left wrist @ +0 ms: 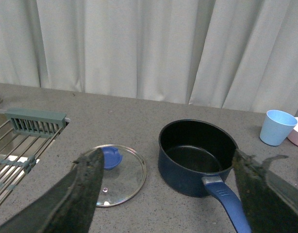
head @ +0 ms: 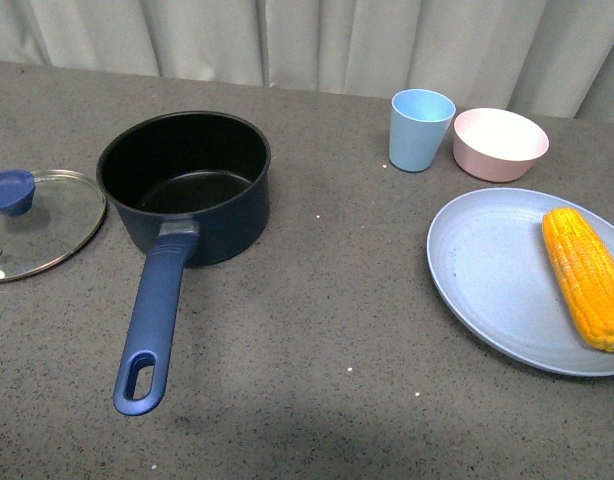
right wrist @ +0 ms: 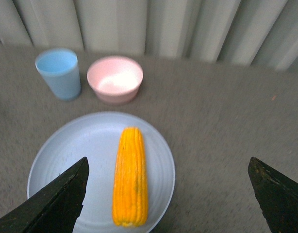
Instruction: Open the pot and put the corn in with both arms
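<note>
The corn needs to go into the open pot. My right gripper should grab the corn around its yellow body (right wrist: 130,177) next.
The dark navy pot (head: 187,185) stands open on the grey counter at the left, its blue handle (head: 152,320) pointing toward me. Its glass lid (head: 32,222) with the blue knob lies flat on the counter left of the pot. The corn (head: 587,275) lies on a light blue plate (head: 487,270) at the right. Neither arm shows in the front view. My left gripper (left wrist: 168,194) is open and empty above the counter, with the pot (left wrist: 197,155) and lid (left wrist: 112,174) ahead. My right gripper (right wrist: 168,194) is open and empty over the plate, the corn (right wrist: 130,174) between its fingers and off-centre.
A light blue cup (head: 420,128) and a pink bowl (head: 499,143) stand behind the plate. A curtain hangs along the back edge. In the left wrist view a sink with a wire rack (left wrist: 18,145) lies left of the lid.
</note>
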Robot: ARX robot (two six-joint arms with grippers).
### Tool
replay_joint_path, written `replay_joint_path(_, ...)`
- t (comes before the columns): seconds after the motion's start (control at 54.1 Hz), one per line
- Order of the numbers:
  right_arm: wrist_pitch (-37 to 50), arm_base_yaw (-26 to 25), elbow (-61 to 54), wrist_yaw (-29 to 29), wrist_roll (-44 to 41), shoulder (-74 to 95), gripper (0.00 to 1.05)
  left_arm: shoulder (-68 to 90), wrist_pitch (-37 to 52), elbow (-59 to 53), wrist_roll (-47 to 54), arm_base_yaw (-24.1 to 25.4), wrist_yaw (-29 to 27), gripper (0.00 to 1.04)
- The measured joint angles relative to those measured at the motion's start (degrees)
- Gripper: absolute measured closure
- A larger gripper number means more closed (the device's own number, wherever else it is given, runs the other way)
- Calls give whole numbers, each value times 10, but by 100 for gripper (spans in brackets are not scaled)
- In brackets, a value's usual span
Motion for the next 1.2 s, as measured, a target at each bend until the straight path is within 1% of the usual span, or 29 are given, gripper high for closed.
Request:
replay_joint_path(0.018,-2,1,14,0,4,37,9,0,0,0,0,0,0,22)
replay_joint_path(0.111,-8,3,63,0,24,166,9,0,0,0,0,0,0,6)
replay_joint_path(0.129,-8,4,82,-2,32,207,9,0,0,0,1,0,0,5)
replay_joint_path(0.185,-12,9,119,-3,45,275,9,0,0,0,2,0,0,7)
replay_joint_path(0.277,-18,20,165,9,50,351,9,0,0,0,2,0,0,6)
replay_joint_path(0.48,-50,38,242,11,76,468,9,0,0,0,2,0,0,6)
replay_joint_path(0.61,-70,45,278,12,85,517,9,0,0,0,2,0,0,6)
replay_joint_path(0.721,-84,49,301,30,89,556,9,0,0,0,2,0,0,6)
replay_joint_path(0.942,-83,54,316,35,95,599,9,0,0,0,2,0,0,6)
replay_joint_path(0.998,-81,56,316,35,97,604,15,0,0,0,2,0,0,6)
replay_joint_path(1.072,-77,58,316,35,97,608,25,0,0,0,2,0,0,6)
replay_joint_path(1.201,-70,59,316,34,98,609,53,0,0,0,2,0,0,6)
